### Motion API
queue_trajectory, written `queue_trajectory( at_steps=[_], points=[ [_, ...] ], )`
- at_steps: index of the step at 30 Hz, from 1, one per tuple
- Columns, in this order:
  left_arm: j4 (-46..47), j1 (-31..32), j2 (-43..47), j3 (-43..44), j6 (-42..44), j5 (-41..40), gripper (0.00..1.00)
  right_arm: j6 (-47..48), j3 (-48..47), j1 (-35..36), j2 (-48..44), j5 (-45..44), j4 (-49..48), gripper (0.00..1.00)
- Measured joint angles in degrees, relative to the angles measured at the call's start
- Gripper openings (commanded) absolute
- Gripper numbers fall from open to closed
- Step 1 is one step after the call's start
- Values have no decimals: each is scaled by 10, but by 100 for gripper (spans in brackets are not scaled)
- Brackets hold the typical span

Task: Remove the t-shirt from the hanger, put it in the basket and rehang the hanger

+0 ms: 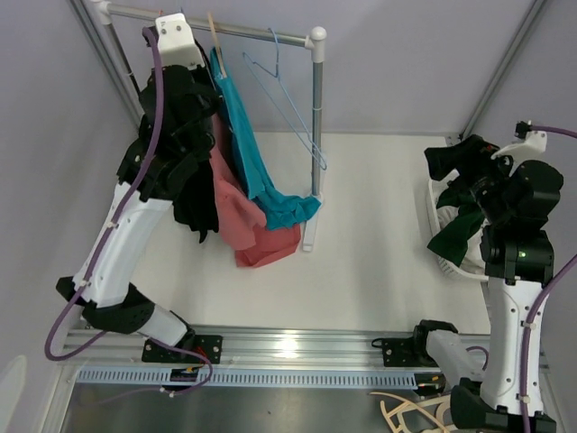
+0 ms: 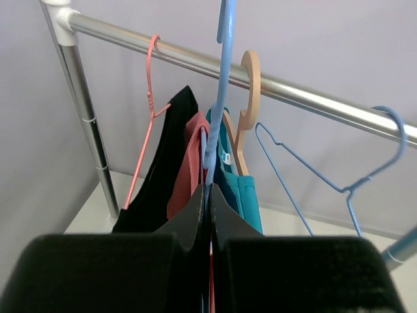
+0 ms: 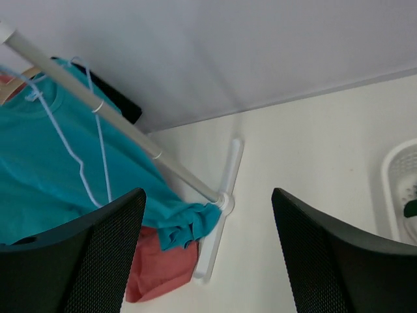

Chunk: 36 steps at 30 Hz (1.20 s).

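Next, my right gripper will grab the red t-shirt by its loose hanging edge, clear of the light blue hanger [image 2: 223, 78], to remove the t-shirt.
Two t-shirts hang on the rack rail [image 1: 252, 33]: black [image 1: 198, 212] and teal [image 1: 248, 144]; the red one's hanger is lifted off it. In the left wrist view the black shirt [image 2: 163, 169] is on a pink hanger [image 2: 148, 111]. The red shirt [image 2: 186, 163] seems to be on a light blue hanger [image 2: 223, 78]. The teal shirt [image 2: 244, 189] is on a wooden hanger [image 2: 246, 98]. My left gripper [image 2: 208, 189] is shut on the light blue hanger's neck, just below the rail [image 2: 313, 98]; the hook's top runs out of view. My right gripper [image 3: 208, 195] is open and empty, far to the right of the rack.
An empty blue wire hanger [image 1: 288, 108] hangs at the rail's right end, by the rack post [image 1: 316, 135]. A white basket [image 1: 437, 216] holding a dark green cloth [image 1: 460, 230] stands at the right, under my right arm. The rack's foot [image 3: 218, 222] lies on the white table.
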<state>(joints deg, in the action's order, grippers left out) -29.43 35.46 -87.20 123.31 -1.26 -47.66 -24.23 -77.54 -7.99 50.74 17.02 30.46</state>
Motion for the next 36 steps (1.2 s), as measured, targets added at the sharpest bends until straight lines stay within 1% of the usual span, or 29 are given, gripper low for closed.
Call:
queue_trajectory(
  at_steps=[5, 7, 9, 11, 15, 19, 22, 24, 26, 28, 32, 34, 36],
  points=[
    [27, 63, 71, -48, 29, -60, 1, 24, -1, 61, 2, 10, -2, 82],
    [32, 79, 98, -64, 30, -83, 1, 33, -3, 78, 3, 34, -6, 81],
    [31, 95, 126, -84, 27, -111, 1, 36, -3, 102, 5, 59, -13, 82],
    [10, 104, 144, -96, 0, -133, 1, 37, 0, 144, 7, 82, -27, 82],
    [-61, 105, 164, -139, -94, -157, 1, 37, 37, 283, -5, 92, -68, 82],
    [-116, 105, 164, -198, -164, -162, 1, 60, 86, 441, -16, 49, -102, 81],
    [-145, 106, 139, -213, -198, -154, 1, 83, 125, 555, -9, -6, -136, 81],
    [-156, 106, 120, -212, -217, -151, 1, 98, 149, 625, 7, -49, -162, 81],
    [-183, 107, 96, -198, -240, -152, 1, 109, 165, 669, 26, -78, -184, 81],
    [-226, 107, 60, -156, -271, -152, 1, 115, 178, 690, 44, -101, -212, 81],
    [-316, 107, -16, -44, -338, -156, 1, 125, 223, 718, 66, -156, -288, 81],
    [-348, 107, -30, -22, -365, -156, 1, 129, 248, 732, 72, -185, -327, 81],
    [-370, 107, -31, -21, -384, -156, 1, 136, 270, 744, 78, -211, -367, 81]
  ],
)
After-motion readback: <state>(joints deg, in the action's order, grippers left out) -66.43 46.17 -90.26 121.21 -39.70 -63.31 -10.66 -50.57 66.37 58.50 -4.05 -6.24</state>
